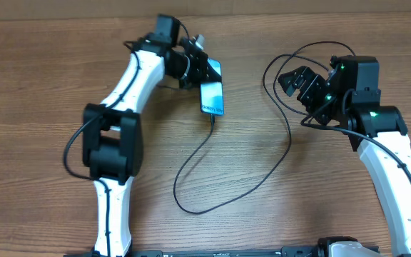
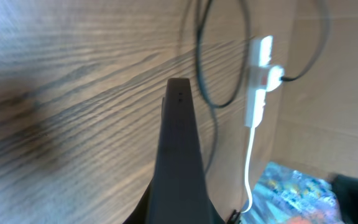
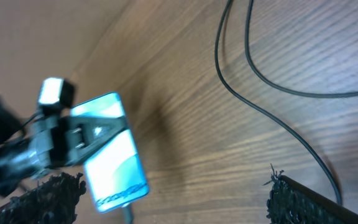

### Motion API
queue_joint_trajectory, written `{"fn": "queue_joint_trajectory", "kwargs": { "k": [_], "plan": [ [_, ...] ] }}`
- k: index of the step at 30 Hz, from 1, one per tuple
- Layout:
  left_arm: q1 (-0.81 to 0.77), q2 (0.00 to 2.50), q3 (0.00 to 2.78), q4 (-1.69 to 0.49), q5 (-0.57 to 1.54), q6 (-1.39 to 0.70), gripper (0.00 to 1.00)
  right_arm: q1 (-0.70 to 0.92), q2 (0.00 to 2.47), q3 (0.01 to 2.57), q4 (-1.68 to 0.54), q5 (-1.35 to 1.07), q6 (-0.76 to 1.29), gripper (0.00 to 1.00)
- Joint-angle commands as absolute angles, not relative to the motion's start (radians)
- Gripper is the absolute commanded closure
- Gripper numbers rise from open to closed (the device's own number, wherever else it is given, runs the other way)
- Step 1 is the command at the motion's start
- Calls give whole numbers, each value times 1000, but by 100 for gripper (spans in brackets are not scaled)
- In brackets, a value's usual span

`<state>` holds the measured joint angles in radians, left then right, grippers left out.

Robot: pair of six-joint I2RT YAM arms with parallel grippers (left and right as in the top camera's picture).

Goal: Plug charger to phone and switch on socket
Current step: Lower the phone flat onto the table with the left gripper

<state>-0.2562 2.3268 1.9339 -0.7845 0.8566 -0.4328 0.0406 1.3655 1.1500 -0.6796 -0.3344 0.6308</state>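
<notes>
I need to keep holding the phone in my left gripper: it hangs above the wood, its shadow apart from its edge, and would drop if released.
My left gripper is shut on the phone, whose teal screen glows at the top middle of the table. In the left wrist view the phone is edge-on between the jaws. The charger's tip sits at the phone's lower end; its black cable loops across the table toward the right arm. The socket, white with a red mark, lies beyond the phone; overhead it is hidden. My right gripper is open, apart from the phone, with nothing between its fingers.
A colourful packet lies beside the socket's white cord. A brown cardboard wall borders the table's far edge. Black cable loops cross the wood under the right arm.
</notes>
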Motion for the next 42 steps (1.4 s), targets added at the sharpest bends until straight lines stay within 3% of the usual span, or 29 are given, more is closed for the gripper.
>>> {"fn": "queue_joint_trajectory", "kwargs": {
  "k": [1, 9, 33, 42],
  "plan": [
    [-284, 2370, 1936, -769, 872, -409, 96, 38, 1343, 1159, -705, -315, 593, 1],
    [-314, 2490, 1936, -697, 873, -519, 96, 38, 1343, 1159, -751, -315, 573, 1],
    [-315, 2497, 1936, -630, 740, -526, 95, 38, 1344, 1159, -768, -316, 507, 0],
    [-315, 2497, 1936, -639, 740, -532, 85, 38, 1344, 1159, -768, -334, 507, 0]
  ]
}}
